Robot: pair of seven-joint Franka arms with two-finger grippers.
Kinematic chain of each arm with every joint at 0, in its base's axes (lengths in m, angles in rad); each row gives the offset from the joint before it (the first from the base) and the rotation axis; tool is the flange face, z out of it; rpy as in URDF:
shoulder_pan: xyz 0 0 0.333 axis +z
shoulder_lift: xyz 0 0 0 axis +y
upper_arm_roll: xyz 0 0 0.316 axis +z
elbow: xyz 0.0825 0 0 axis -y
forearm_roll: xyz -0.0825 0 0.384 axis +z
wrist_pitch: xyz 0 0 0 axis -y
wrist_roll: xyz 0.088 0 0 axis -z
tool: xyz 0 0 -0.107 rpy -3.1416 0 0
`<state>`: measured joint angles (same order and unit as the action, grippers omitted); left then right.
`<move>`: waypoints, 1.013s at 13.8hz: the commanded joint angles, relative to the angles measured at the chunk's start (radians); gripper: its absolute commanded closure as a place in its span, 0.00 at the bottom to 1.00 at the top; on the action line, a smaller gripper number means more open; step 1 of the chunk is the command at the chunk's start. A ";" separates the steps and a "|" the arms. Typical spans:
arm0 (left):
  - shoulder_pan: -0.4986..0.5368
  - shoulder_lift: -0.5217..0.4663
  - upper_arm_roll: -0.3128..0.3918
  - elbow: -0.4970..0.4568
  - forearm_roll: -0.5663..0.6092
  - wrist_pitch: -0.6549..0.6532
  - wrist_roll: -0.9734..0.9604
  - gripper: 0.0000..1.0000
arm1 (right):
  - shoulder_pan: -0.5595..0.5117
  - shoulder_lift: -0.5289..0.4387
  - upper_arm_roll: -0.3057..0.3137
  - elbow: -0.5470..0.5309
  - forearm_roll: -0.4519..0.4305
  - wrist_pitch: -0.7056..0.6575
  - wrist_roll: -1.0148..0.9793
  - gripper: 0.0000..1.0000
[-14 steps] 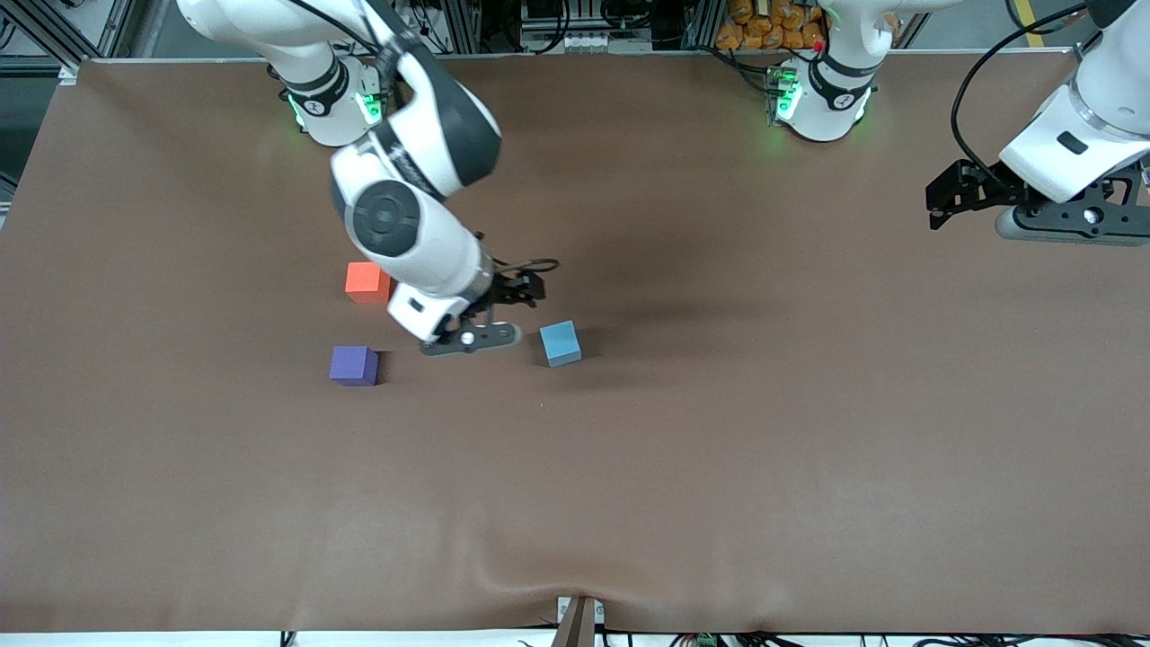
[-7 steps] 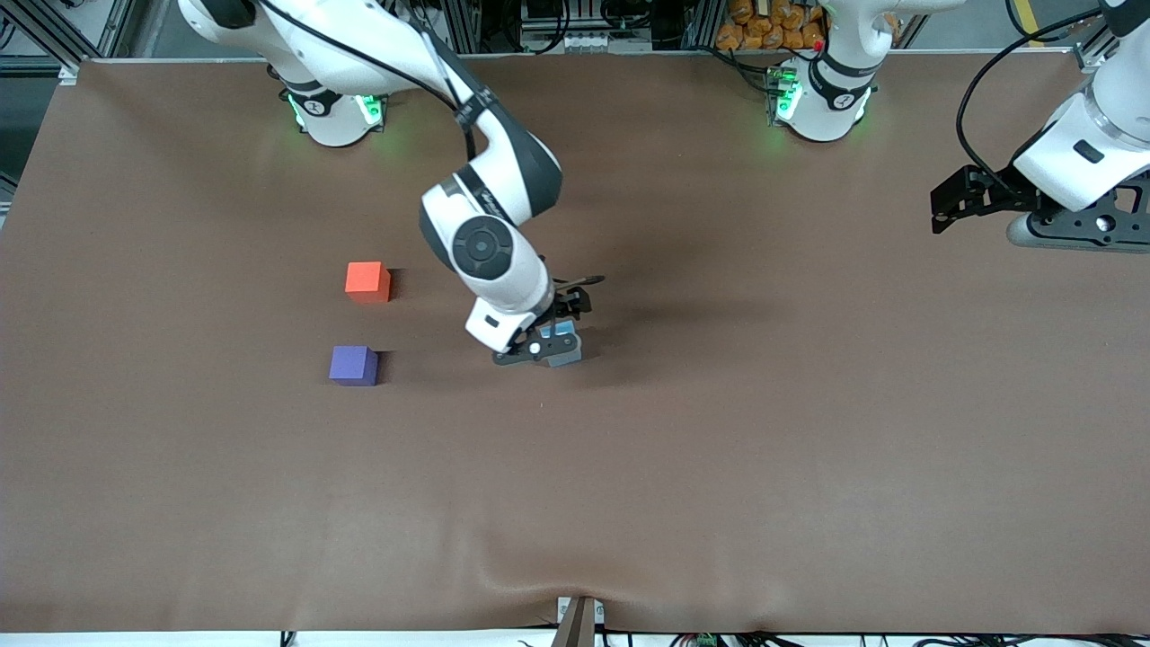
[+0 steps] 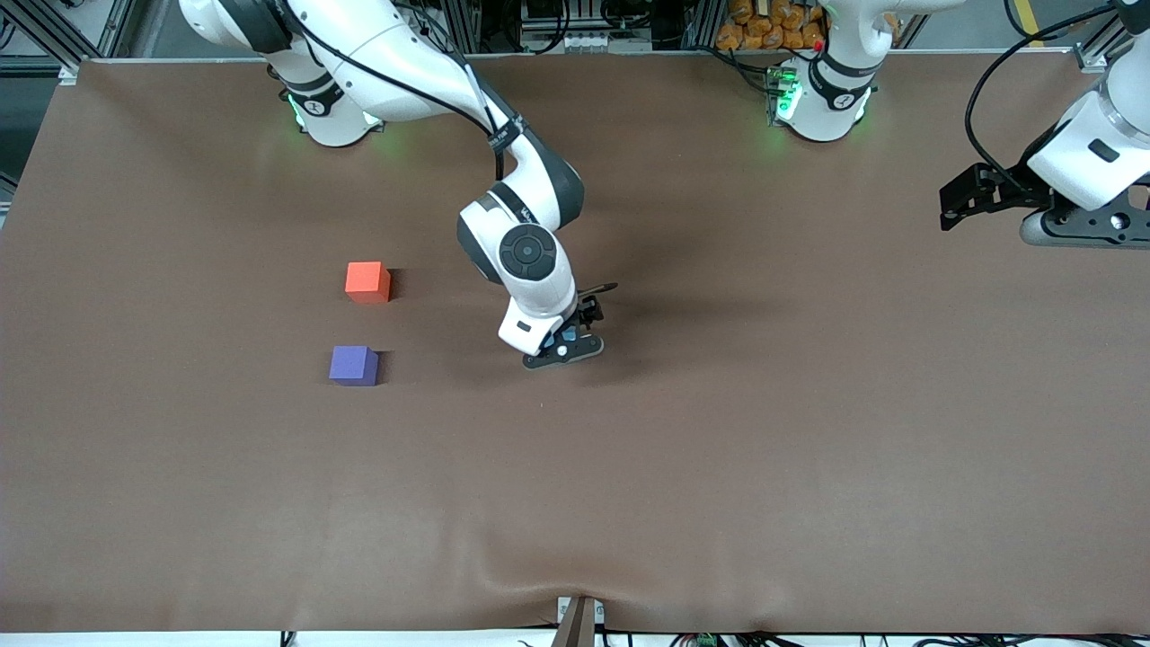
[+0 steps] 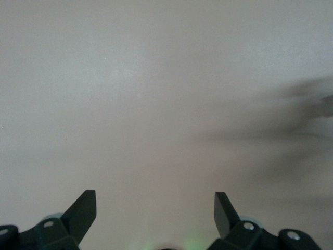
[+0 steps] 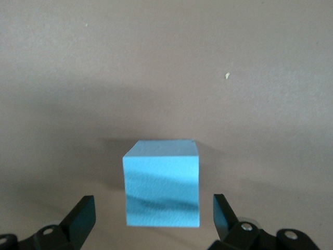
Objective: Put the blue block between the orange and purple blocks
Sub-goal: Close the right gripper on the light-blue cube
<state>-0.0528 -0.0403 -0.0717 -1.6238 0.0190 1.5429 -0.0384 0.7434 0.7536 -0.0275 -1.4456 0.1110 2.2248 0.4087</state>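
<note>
I should grab the blue block by its opposite sides with my right gripper next, to fill the gap between the orange and purple blocks.
The light sky-blue block (image 5: pixel 162 183) sits on the brown table between the open fingers of my right gripper (image 5: pixel 153 213), which touch nothing. In the front view my right gripper (image 3: pixel 563 346) is right over the block and hides nearly all of it. The orange block (image 3: pixel 367 281) and the purple block (image 3: pixel 353 365) lie toward the right arm's end of the table, the purple one nearer to the front camera, with a gap between them. My left gripper (image 3: pixel 1069 220) waits open and empty over the table's left-arm end; the left wrist view shows only bare table between its fingers (image 4: pixel 155 208).
The brown table cover (image 3: pixel 719 431) is wrinkled near its front edge. The arm bases (image 3: pixel 822 90) stand along the table's back edge.
My right arm has swung from beside the orange block toward the blue block and now stands over it, covering it. The left gripper drifted slightly toward the table's end.
</note>
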 commanded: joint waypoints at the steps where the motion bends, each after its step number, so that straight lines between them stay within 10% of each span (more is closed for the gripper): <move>1: -0.001 0.008 -0.003 0.025 -0.007 -0.026 0.008 0.00 | 0.007 0.042 -0.003 0.034 -0.017 0.061 0.019 0.00; 7: 0.001 0.013 0.000 0.024 -0.002 -0.024 0.009 0.00 | 0.013 0.058 -0.003 0.033 -0.062 0.064 0.010 0.05; 9: -0.002 0.013 -0.005 0.021 -0.002 -0.024 0.011 0.00 | 0.016 0.064 -0.005 0.034 -0.073 0.065 0.010 0.22; 11: -0.005 0.013 -0.007 0.024 -0.002 -0.023 0.011 0.00 | 0.014 0.064 -0.003 0.039 -0.093 0.064 0.010 0.88; 14: -0.001 0.005 -0.007 0.033 -0.005 -0.020 0.011 0.00 | 0.010 0.046 -0.002 0.048 -0.085 0.050 0.012 1.00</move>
<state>-0.0561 -0.0363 -0.0770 -1.6221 0.0190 1.5409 -0.0377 0.7506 0.7975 -0.0270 -1.4265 0.0386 2.2872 0.4078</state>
